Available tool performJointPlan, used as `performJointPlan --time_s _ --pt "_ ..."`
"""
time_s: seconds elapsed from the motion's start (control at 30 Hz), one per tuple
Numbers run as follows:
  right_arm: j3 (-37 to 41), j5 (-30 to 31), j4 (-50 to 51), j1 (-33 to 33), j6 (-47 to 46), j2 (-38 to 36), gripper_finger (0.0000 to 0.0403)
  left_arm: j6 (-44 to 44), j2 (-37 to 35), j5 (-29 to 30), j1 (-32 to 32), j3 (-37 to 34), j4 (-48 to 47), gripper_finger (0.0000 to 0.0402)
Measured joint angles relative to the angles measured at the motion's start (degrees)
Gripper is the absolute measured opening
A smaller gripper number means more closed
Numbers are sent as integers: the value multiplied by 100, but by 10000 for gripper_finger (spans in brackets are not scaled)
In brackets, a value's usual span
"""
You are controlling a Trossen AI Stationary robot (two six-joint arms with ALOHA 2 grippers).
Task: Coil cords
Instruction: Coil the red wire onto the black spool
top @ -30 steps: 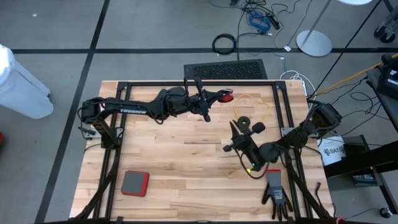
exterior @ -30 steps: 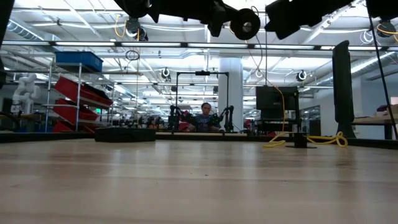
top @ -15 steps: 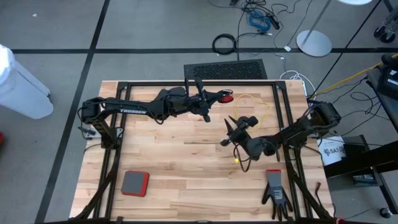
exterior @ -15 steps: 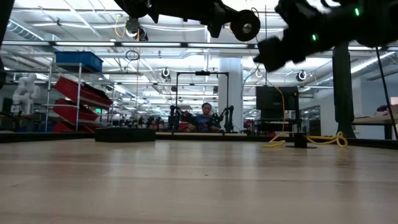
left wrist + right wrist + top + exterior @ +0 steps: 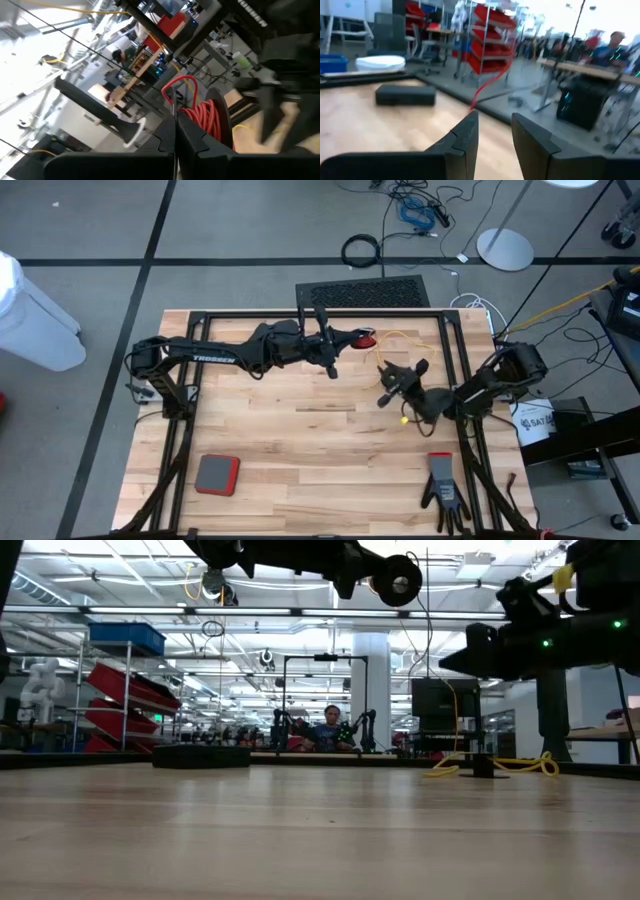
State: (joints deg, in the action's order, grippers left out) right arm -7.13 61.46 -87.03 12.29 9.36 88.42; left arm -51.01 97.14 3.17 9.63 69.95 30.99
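Note:
My right gripper grabs the red cord by its loose length [image 5: 481, 89] next, to coil the cord onto the cord's reel.
My left gripper [image 5: 350, 337] is high above the table's far middle and is shut on a thin red cord [image 5: 176, 89]. This cord is wound on a small black reel [image 5: 221, 116], which also shows in the low view [image 5: 398, 580]. My right gripper [image 5: 400, 376] hovers open and empty to its right, above the table, with part of the red cord [image 5: 487, 90] ahead of it. A thin yellow cord [image 5: 427, 352] lies loose on the table at the far right. It also shows in the low view [image 5: 500, 765], beside a small black piece [image 5: 483, 768]. My left gripper pinches a loop of the red cord [image 5: 173, 100] between its two shut fingertips, just beside the reel. The fingers reach level from the table's left. Cord and reel [image 5: 398, 580] are lifted well clear of the table.
A black glove [image 5: 443, 492] lies at the near right. A grey and red pad [image 5: 216, 474] lies at the near left. A black grille mat [image 5: 365, 292] sits past the far edge. The black frame rails [image 5: 300, 312] run round the table.
My right gripper has swung toward the table's right and far edges, coming lower and turning to a level pose. My left gripper and its reel have kept still.

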Motion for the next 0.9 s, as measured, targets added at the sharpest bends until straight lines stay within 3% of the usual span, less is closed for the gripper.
performJointPlan --time_s 0.1,0.23,0.63,0.9 --pt "-28 -327 -274 -194 752 -28 105 103 0 -21 0 0 -53 1" --pt "-193 -928 -265 -492 944 -94 105 110 0 -65 0 0 -111 1" --pt "-373 -938 -287 -847 934 -92 101 128 2 -242 -56 0 -480 1" --pt "-373 -936 -279 -857 882 -92 27 119 2 -264 -92 0 -574 1"
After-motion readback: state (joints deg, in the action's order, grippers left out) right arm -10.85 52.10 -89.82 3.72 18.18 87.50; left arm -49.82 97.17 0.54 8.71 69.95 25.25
